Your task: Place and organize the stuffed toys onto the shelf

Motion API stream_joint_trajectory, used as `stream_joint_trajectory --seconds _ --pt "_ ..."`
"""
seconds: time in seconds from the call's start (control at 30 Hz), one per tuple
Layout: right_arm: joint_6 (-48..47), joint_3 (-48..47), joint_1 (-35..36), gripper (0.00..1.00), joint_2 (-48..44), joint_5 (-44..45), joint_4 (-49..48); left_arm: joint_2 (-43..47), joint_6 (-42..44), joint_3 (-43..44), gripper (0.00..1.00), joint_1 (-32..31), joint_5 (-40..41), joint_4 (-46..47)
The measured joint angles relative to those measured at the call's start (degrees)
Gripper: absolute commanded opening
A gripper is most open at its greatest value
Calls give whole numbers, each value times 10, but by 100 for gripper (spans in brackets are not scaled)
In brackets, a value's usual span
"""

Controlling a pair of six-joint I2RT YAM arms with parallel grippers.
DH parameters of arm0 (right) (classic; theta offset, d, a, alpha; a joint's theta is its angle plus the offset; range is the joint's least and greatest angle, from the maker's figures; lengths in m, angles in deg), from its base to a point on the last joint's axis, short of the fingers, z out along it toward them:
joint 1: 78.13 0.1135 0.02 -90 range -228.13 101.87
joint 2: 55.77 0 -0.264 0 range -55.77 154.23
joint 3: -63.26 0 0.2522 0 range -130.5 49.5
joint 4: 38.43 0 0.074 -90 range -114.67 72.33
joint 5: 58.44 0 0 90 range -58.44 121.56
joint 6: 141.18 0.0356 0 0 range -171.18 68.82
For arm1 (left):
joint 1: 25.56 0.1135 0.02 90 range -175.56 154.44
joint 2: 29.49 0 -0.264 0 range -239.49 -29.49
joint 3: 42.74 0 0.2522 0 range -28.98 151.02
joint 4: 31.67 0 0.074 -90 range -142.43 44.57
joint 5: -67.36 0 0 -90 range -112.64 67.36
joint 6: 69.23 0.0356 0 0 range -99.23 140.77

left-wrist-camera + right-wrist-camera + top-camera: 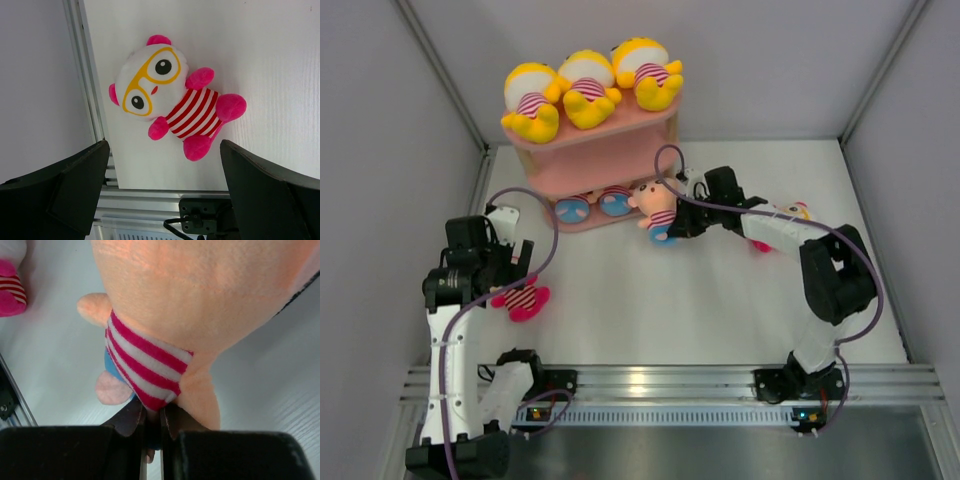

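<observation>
My right gripper moves the peach-faced toy [655,208] toward the shelf's lower level next, before it opens. The toy's bottom is out over bare table, so it would fall short if I opened now.
The pink shelf [620,150] stands at the back, with three yellow-bodied stuffed toys [588,85] lined up on its top board. Two toys with blue bottoms [592,206] lie on a lower tier. My right gripper [678,222] [153,416] is shut on the striped shirt of a peach-faced toy [655,208] [200,300], held just in front of the right end of the shelf's lower tier. My left gripper [513,272] [164,150] hangs open over a pink-limbed toy [521,299] [172,102], which lies face up on the table between and beyond the fingers [75,185], untouched.
Another toy [792,212] lies on the table behind my right forearm, partly hidden; its pink limb and striped shirt show at the edge of the right wrist view [10,287]. Grey walls close in left, right and back. An aluminium rail [670,380] runs along the near edge.
</observation>
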State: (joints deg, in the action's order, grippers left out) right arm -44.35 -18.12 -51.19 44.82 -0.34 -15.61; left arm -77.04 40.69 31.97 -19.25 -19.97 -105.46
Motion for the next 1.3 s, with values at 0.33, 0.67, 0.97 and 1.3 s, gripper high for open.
stream_joint_trajectory --seconds 0.33,0.67,0.97,1.3 --pt "56 -45 5 0 53 70 -10 0 8 -4 99 0 0 0" --pt "47 -106 17 2 90 131 -12 0 11 -7 99 0 2 0" --pt "15 -154 31 31 121 159 -4 0 11 -7 99 0 2 0" --pt "35 -143 37 43 127 246 -13 0 11 -7 99 0 2 0"
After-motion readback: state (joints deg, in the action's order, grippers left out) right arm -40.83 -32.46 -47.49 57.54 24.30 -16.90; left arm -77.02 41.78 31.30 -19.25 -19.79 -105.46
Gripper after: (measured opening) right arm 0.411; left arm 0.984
